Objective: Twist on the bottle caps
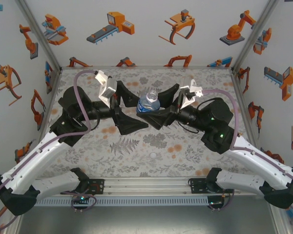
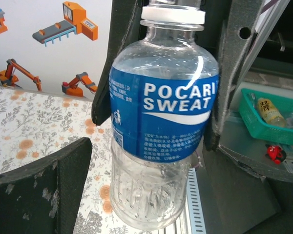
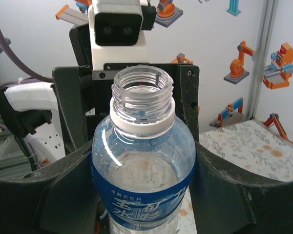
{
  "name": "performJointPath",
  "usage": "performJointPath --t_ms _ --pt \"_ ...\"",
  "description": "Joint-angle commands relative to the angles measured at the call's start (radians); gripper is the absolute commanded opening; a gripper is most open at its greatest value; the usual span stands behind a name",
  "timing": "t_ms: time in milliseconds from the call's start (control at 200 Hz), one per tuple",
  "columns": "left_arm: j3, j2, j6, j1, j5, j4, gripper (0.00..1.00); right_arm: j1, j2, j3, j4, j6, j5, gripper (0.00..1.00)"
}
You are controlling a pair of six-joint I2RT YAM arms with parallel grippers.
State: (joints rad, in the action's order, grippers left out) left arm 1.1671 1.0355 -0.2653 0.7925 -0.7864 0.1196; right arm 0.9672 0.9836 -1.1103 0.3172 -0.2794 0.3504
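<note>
My fingers reach only the bottle's near edge in the top view, so my left gripper should first move about 2 cm down and about 1 cm back toward my base, and only then close on the bottle.
A clear bottle with a blue label (image 1: pixel 149 102) is held upright in the air above the table. My right gripper (image 1: pixel 155 107) is shut on its body, with a dark finger pressed against each side (image 3: pixel 224 185). The bottle's threaded neck (image 3: pixel 142 92) is bare above a white ring. The bottle caps are out of view. My left gripper (image 1: pixel 136 110) faces the bottle from the left and is open. In the left wrist view the bottle (image 2: pixel 161 112) sits between my left fingers (image 2: pixel 39 190), with a gap on each side. Both right fingers clasp it higher up.
The table (image 1: pixel 136 146) has a grey and orange floral cloth. Walls printed with robot pictures close off the back and both sides. A green basket (image 2: pixel 256 122) holding small items sits off the table beyond the right arm. The slotted metal rail (image 1: pixel 146 200) runs along the near edge.
</note>
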Motion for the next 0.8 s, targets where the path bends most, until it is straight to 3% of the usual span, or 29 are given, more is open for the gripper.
performJointPath --t_ms 0,601,796 --pt "0.026 0.034 0.0 0.013 -0.051 0.026 0.84 0.002 -0.004 -0.047 0.028 -0.003 0.013 0.31" --pt "0.034 0.08 0.003 0.051 -0.069 0.06 0.65 0.002 0.005 -0.05 0.028 -0.01 -0.021 0.26" --pt "0.035 0.08 0.006 0.053 -0.065 0.053 0.53 0.001 -0.001 -0.044 0.016 -0.004 -0.033 0.26"
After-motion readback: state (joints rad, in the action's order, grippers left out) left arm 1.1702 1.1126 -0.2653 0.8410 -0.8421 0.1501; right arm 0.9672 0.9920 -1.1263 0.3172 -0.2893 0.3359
